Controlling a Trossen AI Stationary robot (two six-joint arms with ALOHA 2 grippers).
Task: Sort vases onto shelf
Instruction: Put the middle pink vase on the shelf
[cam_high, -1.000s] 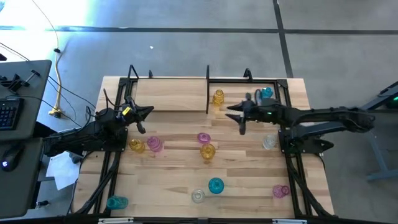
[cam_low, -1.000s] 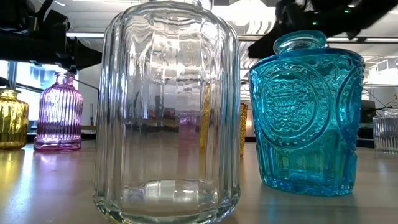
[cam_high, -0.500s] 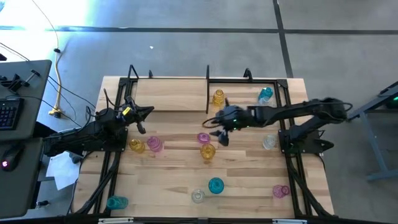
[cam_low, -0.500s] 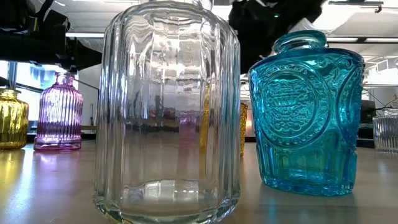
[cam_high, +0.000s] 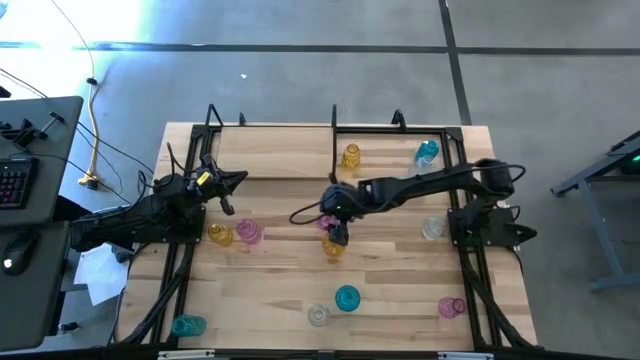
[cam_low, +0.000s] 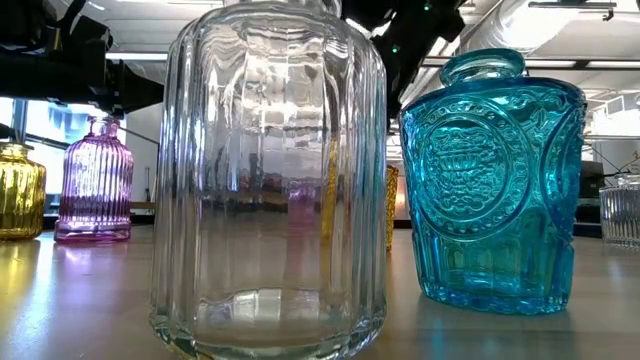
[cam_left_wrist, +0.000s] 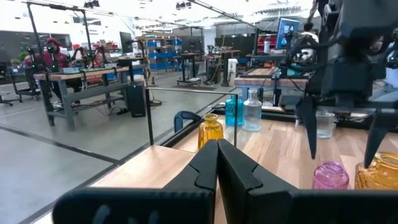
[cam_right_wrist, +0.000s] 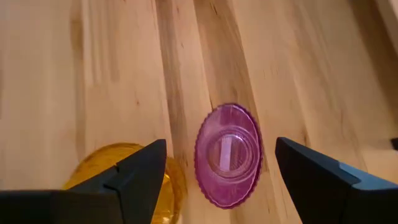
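Note:
I should sort the pink vase onto the shelf next, so my right gripper needs to grab its round neck (cam_right_wrist: 227, 152).
My right gripper (cam_right_wrist: 221, 146) is open and points down over the middle of the table. It hangs above a pink vase (cam_right_wrist: 228, 155), one finger on each side of it and touching nothing. An amber vase (cam_right_wrist: 118, 183) stands right beside that vase. In the high view the gripper (cam_high: 336, 228) covers part of the pink vase (cam_high: 323, 221). My left gripper (cam_left_wrist: 217, 167) is shut and empty near the table's left side (cam_high: 235, 180). The shelf (cam_high: 275, 152) stands along the far edge. It is empty; an amber vase (cam_high: 351, 156) and a teal vase (cam_high: 427, 152) stand to the right of it.
More vases stand on the table: amber (cam_high: 219, 234) and pink (cam_high: 249, 232) at the left, clear (cam_high: 432, 228) at the right. Teal (cam_high: 347, 298), clear (cam_high: 318, 316), pink (cam_high: 452, 307) and teal (cam_high: 187, 325) stand near the front edge. The shelf has black posts (cam_high: 333, 112).
My right gripper has swung from the right of the shelf toward the table's left and near side. It now stands over the pink and amber vases in the middle. No vase has moved.

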